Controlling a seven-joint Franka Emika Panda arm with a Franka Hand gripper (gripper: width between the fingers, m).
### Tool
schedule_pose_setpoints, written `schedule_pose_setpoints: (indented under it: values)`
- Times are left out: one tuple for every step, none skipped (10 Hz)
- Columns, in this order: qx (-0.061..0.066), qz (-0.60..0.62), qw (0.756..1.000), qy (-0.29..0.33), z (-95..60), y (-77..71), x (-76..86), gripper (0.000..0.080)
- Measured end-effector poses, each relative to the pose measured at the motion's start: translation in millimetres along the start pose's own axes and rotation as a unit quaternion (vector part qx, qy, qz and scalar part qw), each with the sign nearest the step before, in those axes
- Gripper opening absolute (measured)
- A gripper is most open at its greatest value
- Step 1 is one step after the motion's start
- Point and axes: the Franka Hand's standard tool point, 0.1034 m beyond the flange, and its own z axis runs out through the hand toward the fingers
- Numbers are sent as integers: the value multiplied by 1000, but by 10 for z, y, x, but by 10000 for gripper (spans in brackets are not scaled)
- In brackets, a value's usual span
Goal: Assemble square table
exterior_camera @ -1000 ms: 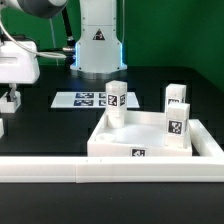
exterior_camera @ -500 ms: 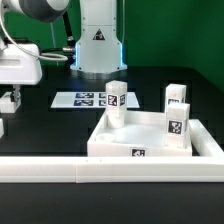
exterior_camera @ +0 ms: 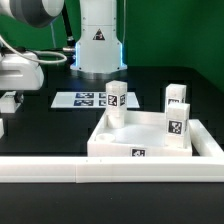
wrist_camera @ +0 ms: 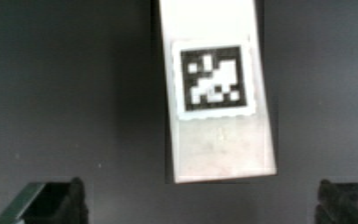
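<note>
My fingers are past the flat end of the block in the wrist view and would miss it now. I need to move my gripper about 5 cm along the block toward its other end and lower it about 2 cm before closing on the tagged leg block.
The white square tabletop lies at the front, on the exterior view's right. Three white tagged leg blocks stand on it: one at its far left corner and two on its right side. My gripper hangs at the exterior view's far left, well away from the tabletop. In the wrist view my gripper is open, with its dark fingertips wide apart. A fourth leg block lies flat on the black table below, tag up, and is not touched.
The long white border rail runs along the front and turns up the right side of the tabletop. The marker board lies flat behind the tabletop. The robot base stands at the back.
The arm at the exterior view's left has shifted slightly. The tabletop and the standing legs have not moved.
</note>
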Motion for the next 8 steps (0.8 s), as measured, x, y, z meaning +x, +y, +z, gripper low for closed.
schedule_pose_setpoints:
  values:
    - [0, 21, 1000, -10, 38, -4, -1, 649]
    - [7, 19, 999, -50, 67, -35, -75, 649]
    - [13, 19, 996, -87, 76, -49, -75, 649]
    - [17, 19, 993, -119, 98, -56, -71, 649]
    - [23, 16, 989, -146, 156, -34, -107, 649]
    - [28, 17, 985, -169, 236, -37, -170, 649]
    - [32, 15, 979, -199, 330, -71, -269, 649]
    - [28, 14, 976, -216, 410, -72, -306, 649]
